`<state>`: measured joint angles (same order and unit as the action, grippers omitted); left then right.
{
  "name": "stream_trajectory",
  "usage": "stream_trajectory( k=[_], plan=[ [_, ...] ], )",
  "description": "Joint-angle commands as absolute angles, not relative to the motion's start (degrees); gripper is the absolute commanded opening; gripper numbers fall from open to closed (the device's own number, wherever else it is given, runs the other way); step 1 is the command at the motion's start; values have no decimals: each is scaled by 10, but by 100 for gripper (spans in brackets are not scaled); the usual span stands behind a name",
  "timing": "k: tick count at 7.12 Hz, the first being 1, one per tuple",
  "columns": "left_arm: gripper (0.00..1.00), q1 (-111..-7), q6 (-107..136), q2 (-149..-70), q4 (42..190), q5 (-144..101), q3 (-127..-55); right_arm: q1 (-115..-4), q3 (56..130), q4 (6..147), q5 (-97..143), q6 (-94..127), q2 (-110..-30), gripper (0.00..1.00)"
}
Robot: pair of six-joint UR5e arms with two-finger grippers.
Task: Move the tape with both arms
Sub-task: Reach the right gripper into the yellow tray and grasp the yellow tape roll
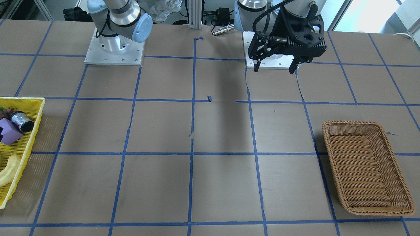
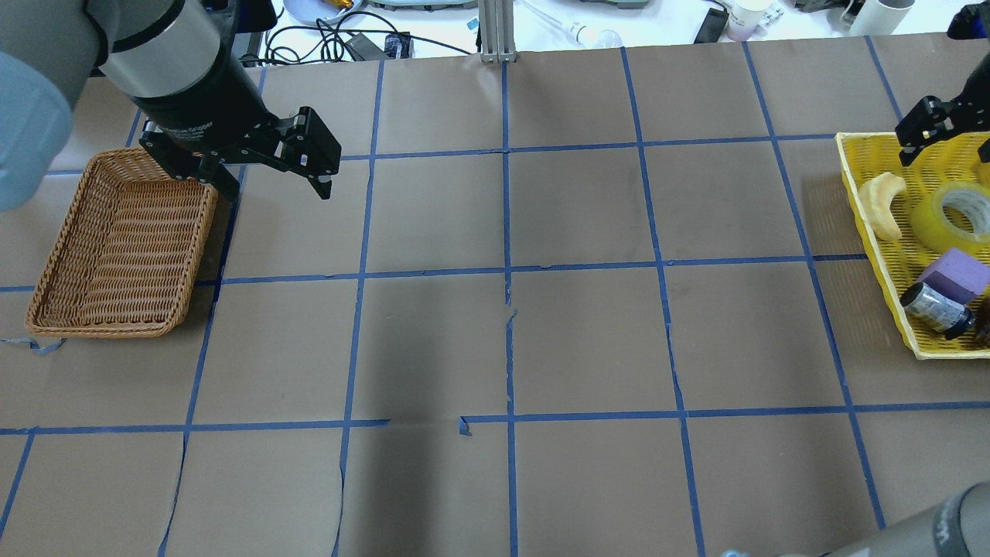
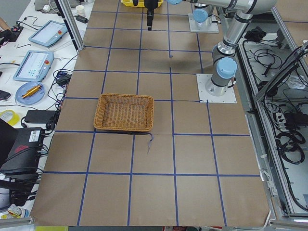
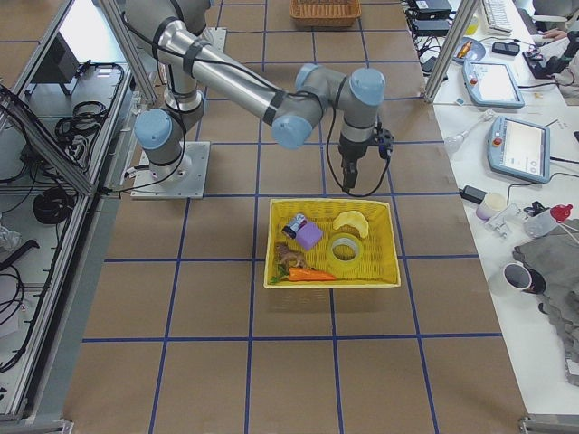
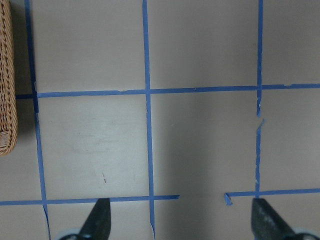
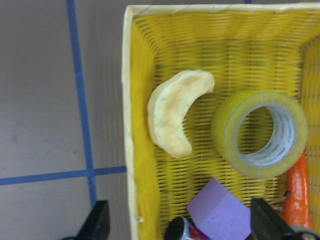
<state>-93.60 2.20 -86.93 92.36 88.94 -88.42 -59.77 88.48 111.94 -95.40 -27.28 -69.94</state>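
Observation:
The robot's right gripper will next take hold of the roll (image 6: 260, 132) by its ring side (image 6: 227, 125), and so it will transfer the tape out of the yellow basket.
The yellow tape roll (image 6: 260, 132) lies in the yellow basket (image 6: 129, 125), between a banana piece and an orange carrot. It also shows in the overhead view (image 2: 947, 213) and the exterior right view (image 4: 346, 251). My right gripper (image 6: 181, 222) is open and empty. It hangs above the basket's inner end (image 2: 945, 155), over the banana side, apart from the tape. My left gripper (image 2: 277, 189) is open and empty. It is raised over bare table beside the wicker basket (image 2: 116, 247), and shows from the front (image 1: 275, 68) and in its wrist view (image 5: 182, 222).
The yellow basket (image 2: 874, 232) also holds a banana piece (image 6: 172, 115), a purple block (image 6: 220, 212), a dark cylinder (image 2: 934, 308) and a carrot (image 6: 298, 195). The wicker basket (image 1: 349, 123) is empty. Blue tape lines grid the brown table.

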Motion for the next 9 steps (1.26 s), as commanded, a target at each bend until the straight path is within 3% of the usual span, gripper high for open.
stream_trajectory(
  k=[1, 4, 5, 6, 7, 8, 9],
  plan=[
    [100, -936, 22, -869, 924, 889, -884, -559, 886, 1211, -954, -325, -618, 100],
    [100, -936, 22, -869, 924, 889, -884, -554, 888, 1236, -960, -326, -569, 100],
    [100, -936, 22, -869, 924, 889, -884, -549, 888, 1236, -962, -327, -564, 79],
    [100, -936, 19, -869, 924, 889, -884, -541, 888, 1229, -968, -329, -563, 17],
    [23, -934, -26, -871, 908, 889, -885, -541, 888, 1229, -971, -331, -565, 0],
    [99, -934, -29, -868, 911, 891, -885, -541, 886, 1226, -992, -335, -567, 0],
    [100, -934, -28, -868, 912, 890, -886, -541, 882, 1217, -991, -335, -571, 0]
  ],
)
